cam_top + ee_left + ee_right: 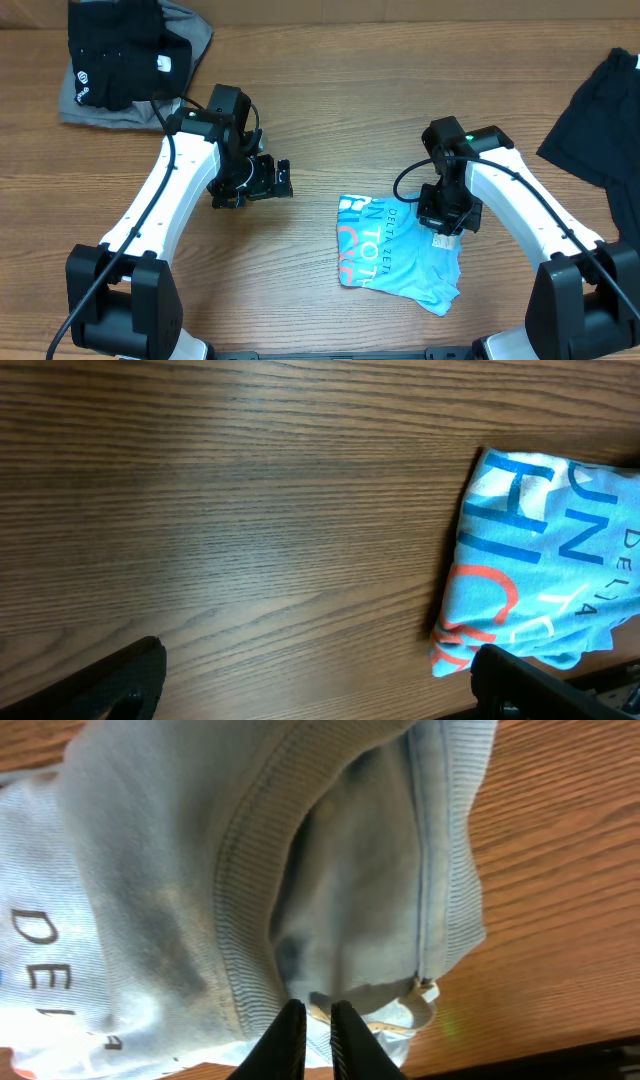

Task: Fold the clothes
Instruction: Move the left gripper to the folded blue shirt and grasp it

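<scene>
The left gripper grabs the folded T-shirt by the printed edge facing that gripper next, layers together, to lay the packet on the stack.
The light blue T-shirt (pixel 395 250) lies folded into a small packet on the wooden table, its white and red-orange print facing up. My right gripper (pixel 446 226) hangs over the packet's right upper corner. In the right wrist view its tips (pixel 318 1016) stand a narrow slit apart at the ribbed collar of the T-shirt (pixel 200 870); whether cloth is pinched there does not show. My left gripper (pixel 283 178) hovers left of the shirt, open wide, nothing between its fingers (pixel 120 680). The T-shirt (pixel 545 550) fills the right of that view.
A stack of black and grey clothes (pixel 120 55) sits at the back left corner. Another black garment (pixel 600 110) lies at the right edge. Bare wood (pixel 330 90) and the T-shirt separate the two arms.
</scene>
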You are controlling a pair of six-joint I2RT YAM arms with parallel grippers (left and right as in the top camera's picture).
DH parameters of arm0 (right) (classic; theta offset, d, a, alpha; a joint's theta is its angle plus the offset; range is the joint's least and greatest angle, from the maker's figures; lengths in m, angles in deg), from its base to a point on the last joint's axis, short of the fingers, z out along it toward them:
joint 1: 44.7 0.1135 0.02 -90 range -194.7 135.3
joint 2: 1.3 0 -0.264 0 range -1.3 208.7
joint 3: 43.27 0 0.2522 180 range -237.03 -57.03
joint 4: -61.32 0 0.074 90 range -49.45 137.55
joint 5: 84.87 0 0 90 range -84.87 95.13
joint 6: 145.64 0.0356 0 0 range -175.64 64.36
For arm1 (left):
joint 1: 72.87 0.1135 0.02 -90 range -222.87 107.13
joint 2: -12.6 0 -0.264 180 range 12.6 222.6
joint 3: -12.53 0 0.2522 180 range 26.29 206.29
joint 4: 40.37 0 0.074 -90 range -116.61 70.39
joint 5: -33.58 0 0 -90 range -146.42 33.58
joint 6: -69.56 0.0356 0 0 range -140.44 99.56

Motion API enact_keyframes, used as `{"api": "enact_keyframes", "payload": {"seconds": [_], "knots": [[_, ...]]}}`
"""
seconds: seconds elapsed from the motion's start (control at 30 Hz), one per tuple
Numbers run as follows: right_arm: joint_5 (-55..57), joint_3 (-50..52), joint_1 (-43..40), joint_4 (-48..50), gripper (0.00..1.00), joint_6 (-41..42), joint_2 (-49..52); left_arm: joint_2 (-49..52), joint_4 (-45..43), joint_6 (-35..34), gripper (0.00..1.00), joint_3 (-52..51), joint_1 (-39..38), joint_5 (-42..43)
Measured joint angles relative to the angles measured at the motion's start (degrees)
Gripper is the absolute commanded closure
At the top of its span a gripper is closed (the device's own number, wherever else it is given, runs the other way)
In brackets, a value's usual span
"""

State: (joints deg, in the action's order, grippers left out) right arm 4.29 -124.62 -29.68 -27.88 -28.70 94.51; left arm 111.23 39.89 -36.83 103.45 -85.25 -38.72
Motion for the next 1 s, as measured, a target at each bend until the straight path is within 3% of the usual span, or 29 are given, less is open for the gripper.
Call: {"api": "enact_keyframes", "payload": {"seconds": [0.1,0.23,0.3,0.33,0.37,0.4,0.43,0.77,1.0], "knots": [[0.33,0.15,0.00,-0.02,0.96,-0.07,0.00,0.00,-0.04,0.02,0.00,0.00,0.00,0.02],[2.08,0.92,0.00,-1.09,0.96,2.16,0.00,0.00,-0.33,0.07,0.00,0.00,-0.24,0.35],[3.32,0.92,-0.04,-1.33,0.86,3.96,-0.02,0.00,-0.98,0.50,0.00,-0.07,-1.01,1.90],[3.85,0.92,-0.11,-1.27,0.79,4.92,-0.02,0.00,-1.73,0.79,0.00,-0.28,-1.64,3.06],[4.15,0.87,-0.33,-1.25,0.54,5.62,-0.04,0.00,-2.73,1.18,0.00,-0.74,-2.54,4.39],[4.37,0.68,-0.55,-1.57,0.13,6.10,-0.09,0.00,-3.63,1.51,0.00,-1.27,-3.30,5.31],[4.63,0.15,-0.98,-2.16,0.00,6.23,-0.15,0.00,-4.74,1.66,0.00,-1.99,-4.31,6.38],[5.55,-14.78,-9.92,-10.62,0.00,5.42,-6.97,0.07,-16.46,-2.64,0.00,-12.48,-15.17,10.99],[5.57,-15.26,-10.86,-11.74,0.00,3.87,-8.20,0.07,-28.87,-6.49,0.00,-18.03,-18.36,14.71]]}}
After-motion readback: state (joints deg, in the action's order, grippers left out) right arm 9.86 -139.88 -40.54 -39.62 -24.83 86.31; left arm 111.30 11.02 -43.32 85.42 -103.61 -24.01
